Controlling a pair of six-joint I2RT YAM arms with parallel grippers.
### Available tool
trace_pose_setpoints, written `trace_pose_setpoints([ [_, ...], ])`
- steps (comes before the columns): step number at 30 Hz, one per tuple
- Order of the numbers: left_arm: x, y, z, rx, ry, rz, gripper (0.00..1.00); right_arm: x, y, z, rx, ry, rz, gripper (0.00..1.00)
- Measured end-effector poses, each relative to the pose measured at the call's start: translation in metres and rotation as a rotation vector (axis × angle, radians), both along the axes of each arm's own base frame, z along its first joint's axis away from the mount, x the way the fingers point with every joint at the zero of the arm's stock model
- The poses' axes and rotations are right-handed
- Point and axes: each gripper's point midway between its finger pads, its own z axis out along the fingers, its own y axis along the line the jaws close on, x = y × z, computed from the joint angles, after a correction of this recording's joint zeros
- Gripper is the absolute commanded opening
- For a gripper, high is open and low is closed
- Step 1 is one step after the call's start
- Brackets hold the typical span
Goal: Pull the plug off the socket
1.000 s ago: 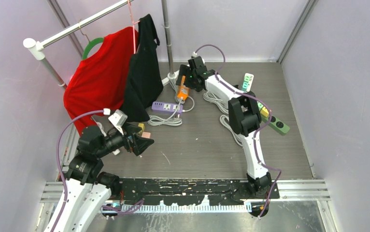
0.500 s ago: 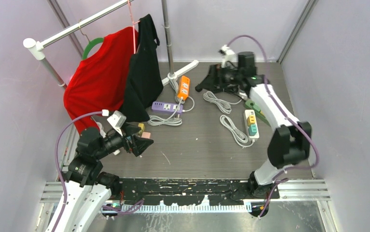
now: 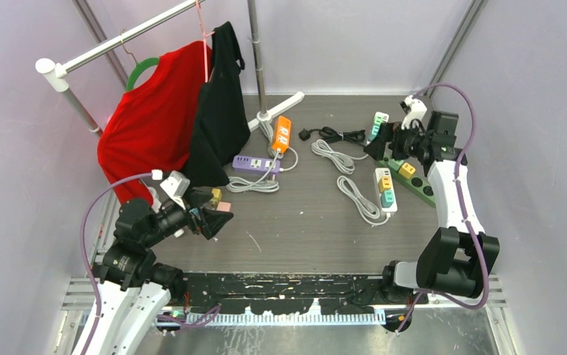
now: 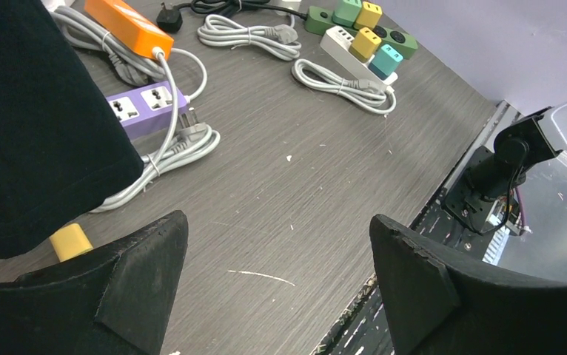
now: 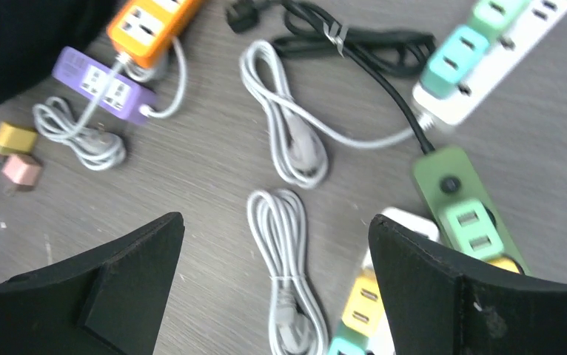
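Observation:
My right gripper grabs the power strip's long sides beside its yellow plug next, to carry the white power strip (image 3: pixel 385 176) (image 5: pixel 405 225) away for pulling the plug off.
A white power strip (image 3: pixel 385 176) lies right of centre with a yellow plug (image 3: pixel 386 182) and a teal plug (image 3: pixel 388 197) seated in it. The same yellow plug (image 5: pixel 362 307) shows low in the right wrist view. Beside it is a green strip (image 3: pixel 423 192) (image 5: pixel 464 214) carrying a yellow plug (image 3: pixel 406 170). A second white strip (image 5: pixel 488 55) holds a teal plug (image 5: pixel 449 61). My right gripper (image 3: pixel 381 143) (image 5: pixel 274 222) hovers open above these strips, holding nothing. At the near left my left gripper (image 3: pixel 212 215) (image 4: pixel 278 222) is open and empty over bare floor.
An orange strip (image 3: pixel 281 134) and a purple strip (image 3: pixel 254 163) lie mid-floor with grey coiled cables (image 3: pixel 332 154). A black cable (image 3: pixel 334 134) sits at the back. Small loose plugs (image 3: pixel 215 197) lie by the left gripper. A rack with a red shirt (image 3: pixel 147 111) and a black shirt (image 3: pixel 217 111) stands left.
My right arm has swung from the orange strip at the far middle over to the far right, above the white and green strips, and its jaws have spread wider. The left arm has stayed put.

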Motion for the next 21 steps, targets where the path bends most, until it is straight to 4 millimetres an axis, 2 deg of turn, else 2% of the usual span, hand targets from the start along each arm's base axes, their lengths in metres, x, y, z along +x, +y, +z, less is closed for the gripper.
trace_pose_setpoints([
  [3, 0.001, 0.001, 0.001, 0.001, -0.004, 0.011, 0.92, -0.016, -0.017, -0.022, -0.047, 0.07, -0.041, 1.0],
  [9, 0.002, 0.002, 0.0, 0.003, -0.005, 0.022, 0.92, -0.04, -0.03, -0.059, -0.133, 0.203, -0.061, 1.0],
  [18, 0.001, 0.001, 0.0, 0.005, -0.005, 0.015, 0.91, -0.05, -0.052, -0.116, -0.249, 0.417, -0.114, 0.96],
  [21, 0.002, 0.001, 0.0, 0.006, -0.005, 0.021, 0.91, -0.046, -0.057, -0.125, -0.314, 0.431, -0.141, 0.88],
])
